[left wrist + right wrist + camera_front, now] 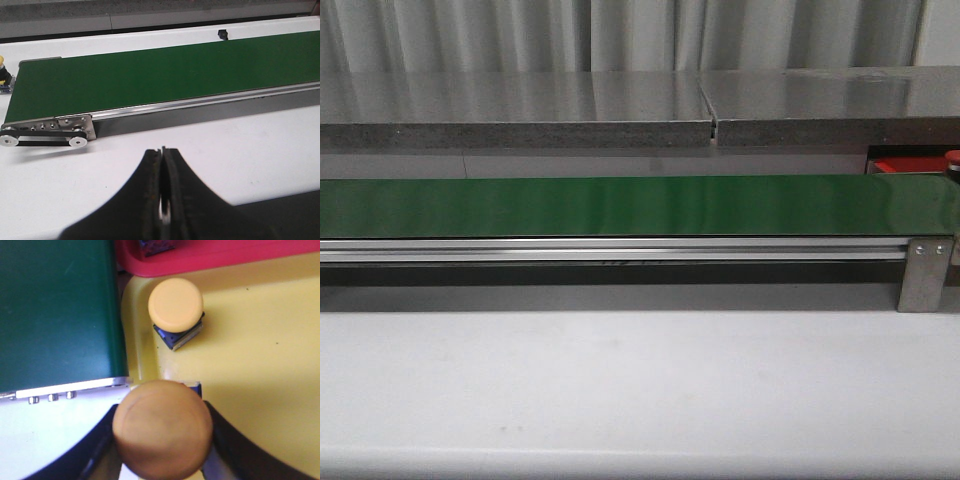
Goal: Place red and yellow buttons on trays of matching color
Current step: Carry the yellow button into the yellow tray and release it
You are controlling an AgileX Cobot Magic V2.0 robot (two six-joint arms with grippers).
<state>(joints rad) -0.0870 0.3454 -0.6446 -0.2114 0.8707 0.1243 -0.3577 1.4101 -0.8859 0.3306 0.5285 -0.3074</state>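
Note:
The held yellow button hangs high above the yellow tray, larger than its neighbour, so the button comes down next before my right gripper releases it.
My right gripper [161, 417] is shut on a round yellow-orange button [162, 437] with a blue base, held over the left rim of the yellow tray [260, 390]. A second yellow button [176, 305] stands inside that tray. The red tray [225, 255] lies just beyond it and shows in the front view [900, 166] past the belt's right end, with a small round red piece [952, 156] beside it. My left gripper [162, 152] is shut and empty above the white table. Neither gripper shows in the front view.
The long green belt [620, 205] crosses the table on a metal rail; its end [55, 315] lies beside the yellow tray. In the left wrist view a yellow-capped piece [2, 70] stands off the belt's other end [45, 132]. A grey ledge [520, 110] runs behind.

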